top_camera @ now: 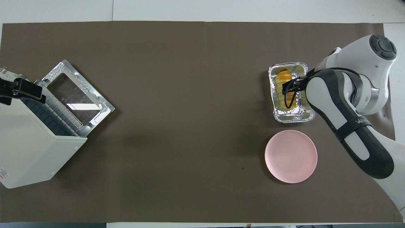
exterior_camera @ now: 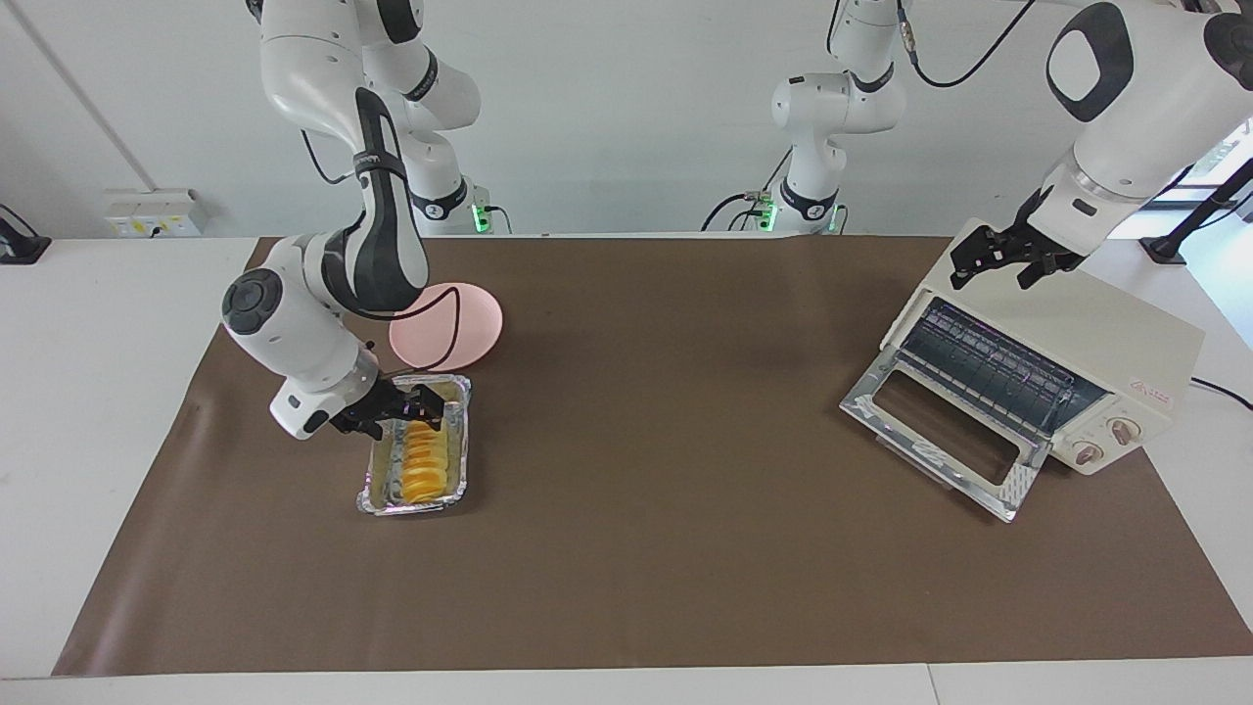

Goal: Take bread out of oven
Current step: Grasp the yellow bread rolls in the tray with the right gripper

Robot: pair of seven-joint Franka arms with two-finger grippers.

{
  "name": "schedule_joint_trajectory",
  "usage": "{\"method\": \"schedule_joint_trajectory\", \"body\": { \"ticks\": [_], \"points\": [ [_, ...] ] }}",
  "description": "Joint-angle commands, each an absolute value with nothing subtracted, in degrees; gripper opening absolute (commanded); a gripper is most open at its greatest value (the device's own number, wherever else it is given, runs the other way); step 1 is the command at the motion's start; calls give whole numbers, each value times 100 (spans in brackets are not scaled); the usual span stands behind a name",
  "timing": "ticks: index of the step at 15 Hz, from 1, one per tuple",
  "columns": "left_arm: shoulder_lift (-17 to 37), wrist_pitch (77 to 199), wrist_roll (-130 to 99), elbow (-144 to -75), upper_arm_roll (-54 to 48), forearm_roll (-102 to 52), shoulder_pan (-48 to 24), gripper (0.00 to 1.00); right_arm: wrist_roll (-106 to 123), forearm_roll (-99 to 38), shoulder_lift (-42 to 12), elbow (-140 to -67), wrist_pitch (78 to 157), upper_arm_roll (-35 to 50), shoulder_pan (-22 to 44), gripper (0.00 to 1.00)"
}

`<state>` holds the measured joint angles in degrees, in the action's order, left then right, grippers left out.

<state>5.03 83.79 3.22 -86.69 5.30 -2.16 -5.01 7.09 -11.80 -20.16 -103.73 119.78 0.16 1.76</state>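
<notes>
The bread is in its foil tray and needs to go onto the pink plate (top_camera: 290,156). My right gripper will next grab the bread (top_camera: 289,104) around its middle.
The bread (exterior_camera: 427,474) (top_camera: 282,78), a ridged golden-yellow loaf, lies in a crinkled foil tray (exterior_camera: 411,506) (top_camera: 292,118) toward the right arm's end of the table. My right gripper (exterior_camera: 409,416) (top_camera: 288,87) hangs open just over the loaf's middle and holds nothing. The cream-white oven (exterior_camera: 1126,338) (top_camera: 28,148) stands at the left arm's end. Its glass door (exterior_camera: 940,431) (top_camera: 77,95) is dropped open and the wire rack inside is bare. My left gripper (exterior_camera: 998,269) (top_camera: 28,90) waits open over the oven's top edge.
A round pink plate (exterior_camera: 470,318) (top_camera: 291,156) lies beside the foil tray, nearer to the robots. A brown mat (exterior_camera: 666,490) covers the table, with white tabletop around it.
</notes>
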Motion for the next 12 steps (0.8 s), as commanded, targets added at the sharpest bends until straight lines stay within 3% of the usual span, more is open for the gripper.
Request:
{"method": "schedule_joint_trajectory", "body": {
  "ticks": [1, 5, 7, 9, 11, 12],
  "points": [
    [316, 8473, 299, -8903, 466, -105, -457, 100, 633, -1072, -1995, -10660, 12330, 35, 158, 100],
    [316, 8473, 308, -8903, 466, -105, -457, 100, 615, -1081, -1995, -10810, 12428, 35, 158, 96],
    [316, 8473, 308, -8903, 466, -105, -457, 100, 624, -1081, -1978, -11011, 12638, 44, 167, 84],
    [316, 8473, 299, -8903, 475, -105, -457, 100, 633, -1081, -1960, -11074, 12709, 44, 167, 62],
    [316, 8473, 299, -8903, 466, -105, -457, 100, 659, -1081, -1960, -11074, 12709, 44, 167, 27],
    [316, 8473, 299, -8903, 475, -105, -457, 100, 677, -1081, -1960, -11066, 12709, 44, 167, 0]
  ]
}}
